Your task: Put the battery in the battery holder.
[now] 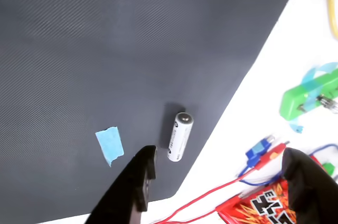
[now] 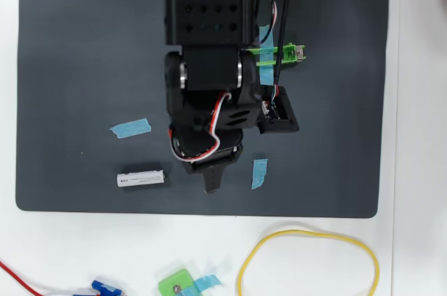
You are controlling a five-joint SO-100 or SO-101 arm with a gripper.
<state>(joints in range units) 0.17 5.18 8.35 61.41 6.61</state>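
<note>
My gripper grips the battery by the middle of its white body [image 1: 179,138] next, to set it in the battery holder.
The battery [image 1: 180,136], a small white-silver cylinder, lies on the dark mat [image 1: 105,49] near the mat's edge. In the wrist view my gripper [image 1: 222,155] is open and empty, and the battery lies just beyond the left black finger [image 1: 140,176]. In the overhead view the battery [image 2: 140,179] lies near the mat's front left, to the left of my gripper [image 2: 209,179]. The narrow green battery holder [image 2: 279,54], crossed by blue tape, lies behind the arm and is partly hidden by it. It is out of the wrist view.
A squarish green piece with a screw [image 2: 180,283] [image 1: 309,97] sits on the white table [image 2: 70,254] off the mat. Blue tape scraps [image 2: 130,128] [image 2: 259,173] [image 1: 110,145] lie on the mat. A yellow loop [image 2: 307,261], red and blue wires [image 1: 253,168] and a red packet [image 1: 253,208] lie on the white table.
</note>
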